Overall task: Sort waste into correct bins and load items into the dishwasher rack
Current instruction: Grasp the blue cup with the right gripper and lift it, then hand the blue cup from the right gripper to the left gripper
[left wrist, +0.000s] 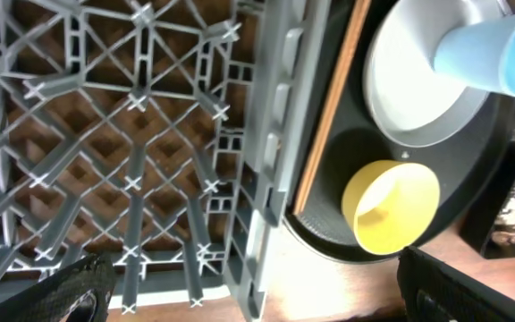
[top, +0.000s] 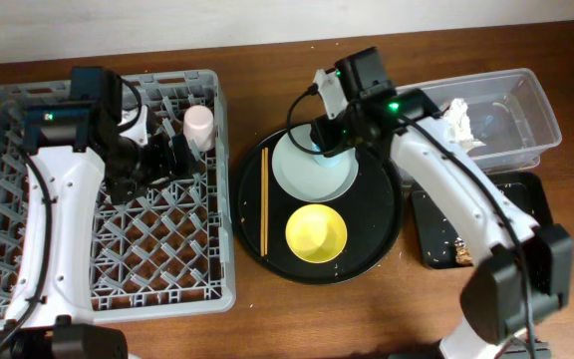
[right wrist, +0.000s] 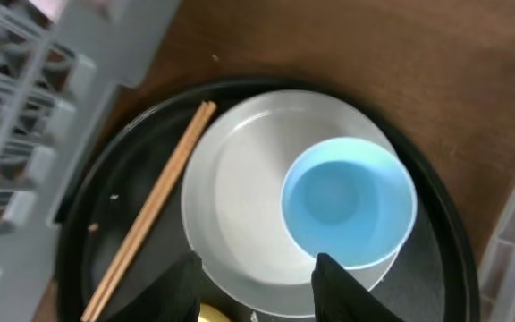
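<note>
Next, my left gripper grabs the blue cup [right wrist: 349, 201] across its outer sides toward the closed base, to load it with its opening down in the dishwasher rack.
The grey rack [top: 28, 249] fills the left; a pink cup [top: 198, 125] stands in its far right corner. My left gripper [top: 170, 155] hangs open and empty just left of that cup; its wrist view [left wrist: 266, 295] shows the rack's edge [left wrist: 266, 179]. My right gripper [top: 332, 140] is closing over the pale plate [top: 317, 175]. In the right wrist view [right wrist: 262, 291] a blue cup [right wrist: 349, 201] sits on the plate [right wrist: 240, 197], beside the right finger. Chopsticks [top: 264, 199] and a yellow bowl [top: 316, 232] lie on the round black tray [top: 257, 239]. The wrapper is not in view.
A clear tub [top: 526, 95] at the far right holds a white napkin [top: 459, 120]. A shallow black rectangular tray [top: 496, 214] in front of it holds beige scraps [top: 463, 256]. The round tray's rim nearly touches the rack's right wall.
</note>
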`<state>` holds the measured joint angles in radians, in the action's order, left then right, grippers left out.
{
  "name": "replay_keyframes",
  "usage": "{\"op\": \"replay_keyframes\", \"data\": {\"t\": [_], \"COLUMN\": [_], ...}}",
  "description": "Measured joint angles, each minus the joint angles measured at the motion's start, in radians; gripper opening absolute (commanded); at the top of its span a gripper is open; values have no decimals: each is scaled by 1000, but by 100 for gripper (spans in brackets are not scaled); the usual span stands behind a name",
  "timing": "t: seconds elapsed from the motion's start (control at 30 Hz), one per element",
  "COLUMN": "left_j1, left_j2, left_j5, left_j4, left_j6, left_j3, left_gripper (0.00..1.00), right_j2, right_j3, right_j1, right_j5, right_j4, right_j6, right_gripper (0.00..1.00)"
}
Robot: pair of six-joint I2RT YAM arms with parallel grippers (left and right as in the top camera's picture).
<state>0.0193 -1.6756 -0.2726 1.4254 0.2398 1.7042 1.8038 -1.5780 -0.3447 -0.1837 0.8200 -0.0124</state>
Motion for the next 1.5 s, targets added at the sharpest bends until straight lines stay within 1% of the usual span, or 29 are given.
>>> {"op": "replay_keyframes", "data": {"t": [0.03, 0.1, 0.2, 0.23, 0.3, 0.33, 0.43, 0.5, 0.63, 0.7, 0.73, 0.83, 0.87, 0.9, 0.93, 0.97, 1.07, 1.1, 1.13, 1.3, 1.4, 1.43, 1.5], "left_j1": [0, 0, 0, 0, 0, 0, 0, 0, 0, 0, 0, 0, 0, 0, 0, 1, 1, 1, 1, 1, 32, 51, 110], "left_j2": [0, 0, 0, 0, 0, 0, 0, 0, 0, 0, 0, 5, 13, 25, 45, 71, 134, 143, 150, 151, 151, 151, 151], "left_j5": [5, 13, 19, 19, 19, 19, 19, 19, 18, -2, -25, -189, -284, -365, -476, -585, -790, -827, -894, -1120, -1163, -1168, -1176], "left_j4": [0, -5, -13, -15, -23, -23, -28, -30, -41, -50, -58, -88, -91, -90, -88, -87, -87, -87, -88, -87, -89, -89, -95], "left_j6": [0, 0, 0, 0, 0, 0, 0, 0, 0, 0, -9, -107, -171, -224, -294, -360, -489, -516, -563, -698, -726, -736, -757], "left_j3": [-12, -30, -40, -44, -55, -58, -64, -64, -65, -66, -66, -68, -69, -70, -71, -71, -71, -71, -71, -71, -71, -71, -71], "left_gripper": [99, 99, 99, 99, 99, 99, 99, 99, 98, 97, 97, 92, 91, 91, 91, 91, 90, 91, 90, 89, 89, 83, 75], "right_j2": [19, 67, 129, 145, 182, 192, 198, 198, 198, 197, 194, 132, 84, 35, -27, -90, -249, -274, -301, -292, -280, -272, -253], "right_j3": [0, 0, 0, 0, 1, 1, 3, 4, -11, -56, -109, -314, -377, -421, -470, -492, -520, -520, -520, -512, -512, -512, -512], "right_j1": [0, 0, 0, 0, 0, 0, 0, 0, 0, 0, 0, 0, 2, 5, 10, 18, 42, 42, 41, 7, -21, -37, -64], "right_j5": [0, 3, 3, 3, 3, 3, 3, 8, 50, 53, 51, -33, -89, -138, -217, -295, -509, -542, -584, -710, -756, -772, -791], "right_j4": [-21, -51, -66, -66, -66, -65, -50, -13, -5, 62, 122, 337, 407, 441, 500, 530, 583, 587, 594, 631, 623, 616, 612], "right_j6": [0, -16, -23, -26, -29, -33, -36, -39, -41, -41, -40, -40, -39, -40, -44, -57, -112, -121, -130, -203, -240, -254, -265], "right_gripper": [36, 36, 33, 30, 18, 17, 16, 4, 4, 4, 4, 4, 4, 4, 4, 4, 4, 4, 4, 4, 4, 4, 4]}}
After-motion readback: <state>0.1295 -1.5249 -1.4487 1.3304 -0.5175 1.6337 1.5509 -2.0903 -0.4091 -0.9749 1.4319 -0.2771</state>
